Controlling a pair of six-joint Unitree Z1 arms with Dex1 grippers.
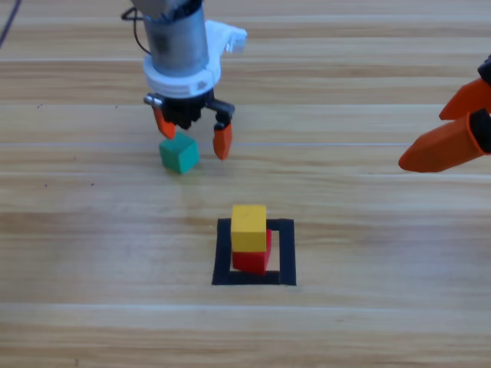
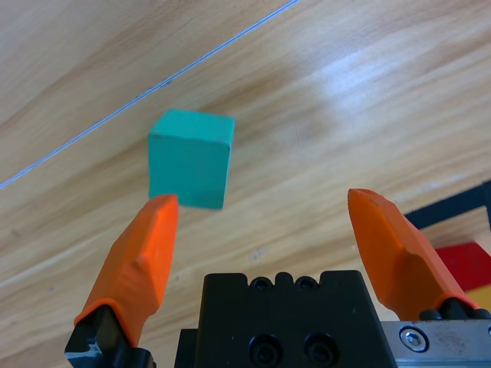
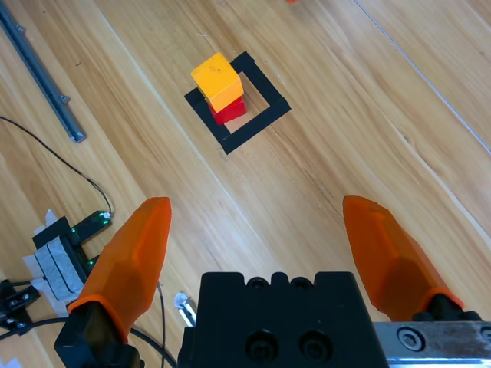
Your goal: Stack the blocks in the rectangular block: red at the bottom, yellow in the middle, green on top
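Note:
The green cube (image 1: 179, 154) needs to be reached and grabbed by its opposite sides with my left gripper. Its bottom will then be free to sit on the yellow cube (image 1: 249, 225).
The yellow cube (image 1: 249, 225) rests on the red cube (image 1: 253, 259) inside the black-tape rectangle (image 1: 222, 257), toward its left side. The same stack shows in the right wrist view, yellow cube (image 3: 218, 80) over red cube (image 3: 229, 111) in the tape rectangle (image 3: 265, 123). The green cube (image 1: 179, 154) lies on the wood to the upper left. My left gripper (image 1: 193, 133) hangs open just above it; in the left wrist view the green cube (image 2: 190, 157) sits off its left fingertip (image 2: 157, 222), not between the jaws. My right gripper (image 1: 453, 130) waits open at the right edge.
Bare wooden table surrounds the rectangle. In the right wrist view a metal rail (image 3: 40, 73) and cables with a small electronics board (image 3: 61, 253) lie on the table.

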